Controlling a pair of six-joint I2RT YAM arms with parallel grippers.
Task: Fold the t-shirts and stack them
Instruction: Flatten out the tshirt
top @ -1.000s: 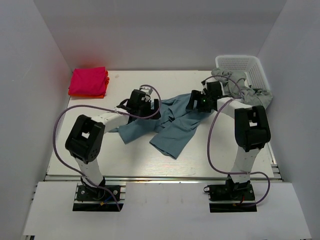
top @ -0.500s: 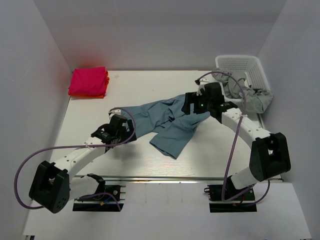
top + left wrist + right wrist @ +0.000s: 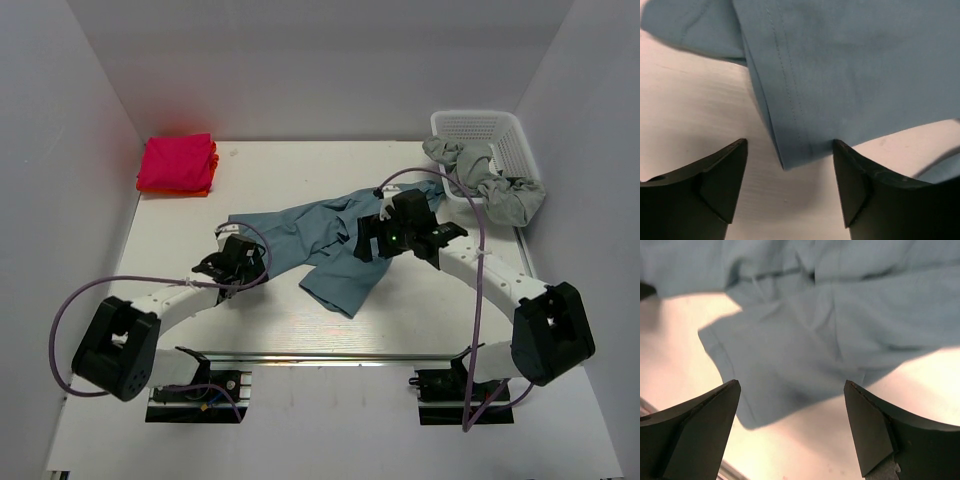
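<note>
Next, the right gripper grabs the near flap's hemmed end on the teal-blue t-shirt (image 3: 315, 240). Then it stretches the t-shirt open for folding.
A dusty teal-blue t-shirt (image 3: 315, 240) lies crumpled across the middle of the table. My left gripper (image 3: 237, 262) is open at the shirt's left end; in the left wrist view (image 3: 790, 187) a hemmed corner (image 3: 795, 130) lies just ahead of its empty fingers. My right gripper (image 3: 372, 243) is open and hovers above the shirt's middle; in the right wrist view (image 3: 790, 430) the blue cloth (image 3: 790, 355) lies below it. A folded pink shirt (image 3: 177, 162) sits on an orange one (image 3: 196, 191) at the far left. A grey shirt (image 3: 490, 182) hangs from the basket.
A white plastic lattice basket (image 3: 485, 130) stands at the far right corner, with the grey cloth spilling over its front rim. White walls close in the table on three sides. The metal rail (image 3: 320, 352) runs along the near edge.
My left gripper has pulled back left and toward the near edge, off the shirt, which lies as it did before. My right gripper has moved nearer and up over the shirt's middle.
</note>
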